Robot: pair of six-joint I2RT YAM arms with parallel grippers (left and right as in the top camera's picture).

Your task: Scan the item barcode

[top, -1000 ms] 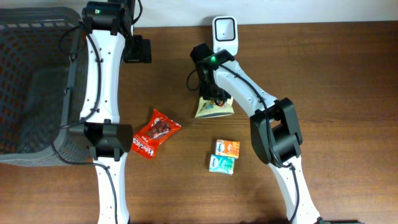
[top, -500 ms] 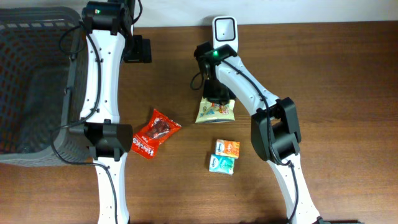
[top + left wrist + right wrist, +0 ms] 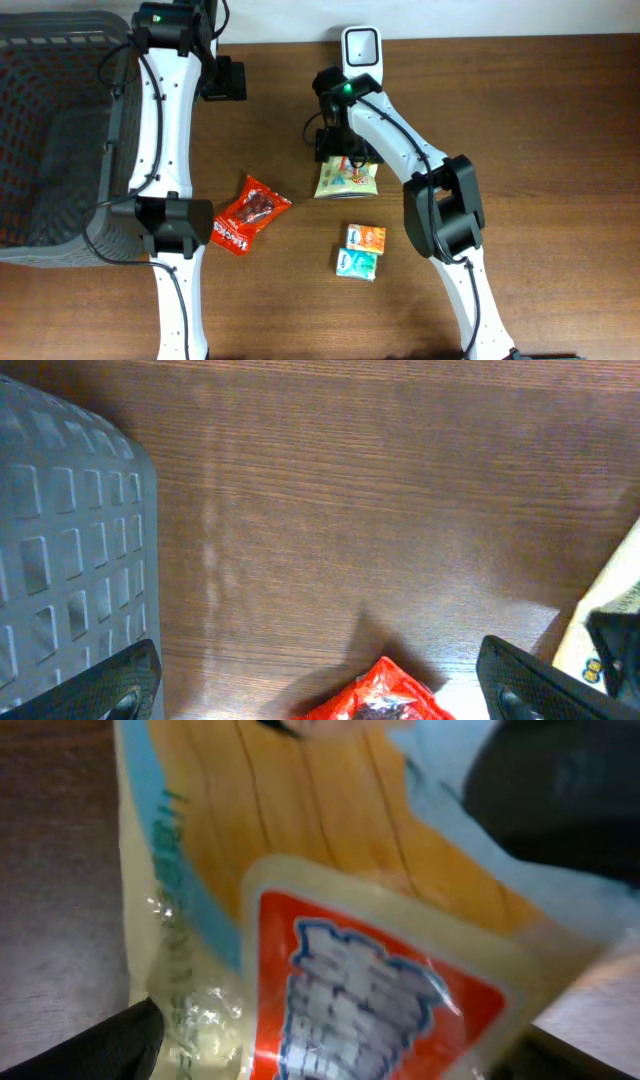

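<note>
My right gripper will next pinch the snack bag from above across its red label (image 3: 352, 166) (image 3: 362, 998). This leaves the bottom of the bag free to scan.
A yellow snack bag (image 3: 346, 181) with a red label lies flat on the wooden table in front of the white barcode scanner (image 3: 360, 50). My right gripper (image 3: 338, 150) hovers over the bag's far edge, jaws wide open. In the right wrist view the bag (image 3: 340, 920) fills the frame between the spread fingers (image 3: 115, 1045) of the right gripper (image 3: 335, 1055). My left gripper (image 3: 222, 80) is open at the back left with nothing in it. In its wrist view the left gripper (image 3: 320, 688) stands above a red packet (image 3: 385, 698).
The red packet (image 3: 250, 213) lies left of the bag. An orange box (image 3: 366, 238) and a teal box (image 3: 357, 263) sit in front of it. A dark mesh basket (image 3: 50, 130) stands at the left edge, its wall (image 3: 60, 540) also in the left wrist view.
My right gripper has opened and let go of the yellow bag, which now lies on the table. The left arm has not moved.
</note>
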